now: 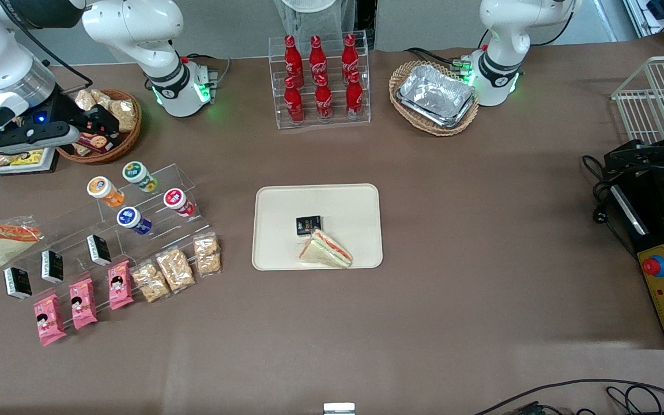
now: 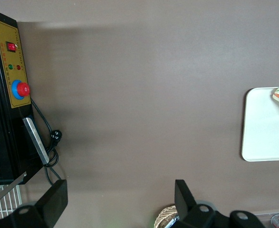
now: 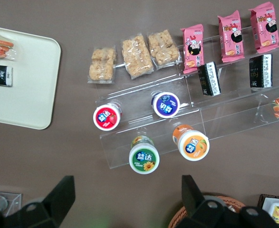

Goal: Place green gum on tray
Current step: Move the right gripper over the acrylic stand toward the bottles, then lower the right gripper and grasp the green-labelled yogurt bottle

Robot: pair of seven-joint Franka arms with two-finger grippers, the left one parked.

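Observation:
I should place the green gum on the tray next, so my gripper should grab the gum by its green-and-white lidded top (image 1: 135, 170) for that.
The green gum (image 1: 139, 176) (image 3: 144, 156), a small canister with a green-and-white lid, stands on the top step of a clear acrylic rack (image 1: 153, 222). My gripper (image 1: 97, 122) (image 3: 128, 199) hangs open and empty above a wicker snack basket (image 1: 124, 135), a little farther from the front camera than the gum. Nothing sits between its fingers (image 3: 63, 192). The cream tray (image 1: 338, 199) (image 3: 25, 99) (image 2: 263, 133) lies flat mid-table, holding a wrapped sandwich (image 1: 326, 249) and a black packet (image 1: 308, 224).
Orange-lidded (image 1: 102, 190), red-lidded (image 1: 177, 201) and blue-lidded (image 1: 131, 220) canisters share the rack with the gum. Snack packets (image 1: 173, 268) lie nearer the camera. Cola bottles (image 1: 320, 80), foil trays (image 1: 436, 95) and a wire basket (image 1: 655, 95) stand farther back.

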